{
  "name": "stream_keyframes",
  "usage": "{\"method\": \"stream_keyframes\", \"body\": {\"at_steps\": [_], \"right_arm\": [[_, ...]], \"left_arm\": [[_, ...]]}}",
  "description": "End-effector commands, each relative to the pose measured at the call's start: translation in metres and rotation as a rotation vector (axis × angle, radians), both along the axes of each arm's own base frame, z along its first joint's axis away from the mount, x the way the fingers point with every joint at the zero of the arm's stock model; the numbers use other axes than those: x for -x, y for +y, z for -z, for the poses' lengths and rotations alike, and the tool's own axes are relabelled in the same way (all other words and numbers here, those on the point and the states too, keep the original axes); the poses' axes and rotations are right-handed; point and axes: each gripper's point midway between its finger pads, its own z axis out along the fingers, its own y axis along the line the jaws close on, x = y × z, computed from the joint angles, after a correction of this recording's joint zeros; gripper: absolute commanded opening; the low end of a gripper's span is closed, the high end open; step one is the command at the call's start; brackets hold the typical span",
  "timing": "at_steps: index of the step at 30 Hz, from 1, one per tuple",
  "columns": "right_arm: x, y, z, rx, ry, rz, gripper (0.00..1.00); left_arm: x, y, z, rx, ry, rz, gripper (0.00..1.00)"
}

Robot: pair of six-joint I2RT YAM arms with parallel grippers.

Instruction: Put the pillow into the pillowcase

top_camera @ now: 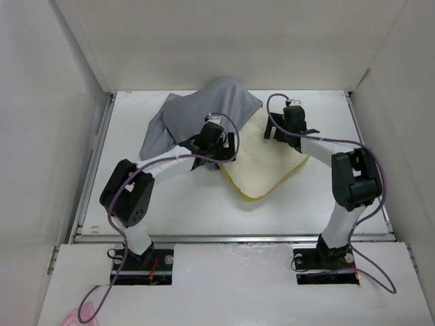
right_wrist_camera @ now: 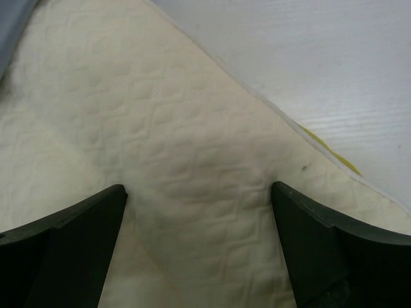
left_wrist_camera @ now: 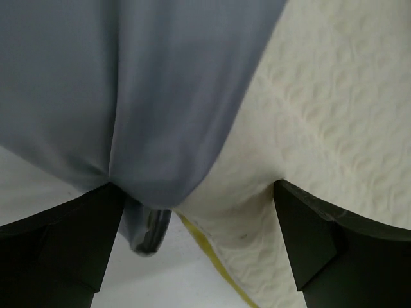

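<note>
The grey pillowcase [top_camera: 204, 112] overlaps the pillow's edge between the robot's fingers. The left gripper would catch the pillowcase too if it closed now, and it is time to close on both together.
The cream-yellow pillow [top_camera: 262, 168] lies on the table at centre right, with its back part under the grey pillowcase [top_camera: 204, 112], which is bunched at the back centre. My left gripper [top_camera: 215, 149] is at the pillow's left edge, where the grey cloth overlaps it. In the left wrist view its jaws [left_wrist_camera: 196, 192] stand wide apart, with the pillowcase [left_wrist_camera: 128, 96] and the pillow [left_wrist_camera: 308, 115] between them. My right gripper [top_camera: 289, 132] is over the pillow's back right part. Its jaws [right_wrist_camera: 199, 192] stand wide apart and press into the pillow [right_wrist_camera: 160, 115].
The white table [top_camera: 177, 204] is boxed in by white walls at the left, back and right. Bare table shows in front of the pillow and at the back right [right_wrist_camera: 334, 64]. A yellow pillow edge [left_wrist_camera: 212, 256] shows above the table.
</note>
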Motion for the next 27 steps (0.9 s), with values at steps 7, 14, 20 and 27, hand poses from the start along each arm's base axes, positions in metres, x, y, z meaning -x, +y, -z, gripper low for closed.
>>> {"method": "stream_keyframes", "body": {"at_steps": [7, 14, 20, 27], "right_arm": [[0.162, 0.134, 0.009, -0.114, 0.145, -0.442, 1.00], [0.246, 0.219, -0.045, -0.116, 0.045, -0.828, 1.00], [0.216, 0.170, -0.119, -0.005, -0.190, -0.599, 1.00], [0.158, 0.058, -0.156, -0.085, -0.217, -0.123, 1.00]], "left_arm": [[-0.075, 0.013, -0.041, 0.046, -0.123, -0.043, 1.00], [-0.094, 0.062, -0.076, -0.004, -0.187, -0.155, 1.00], [-0.061, 0.105, -0.145, -0.035, -0.332, -0.245, 1.00], [0.011, 0.050, -0.124, -0.101, -0.304, 0.043, 1.00]]}}
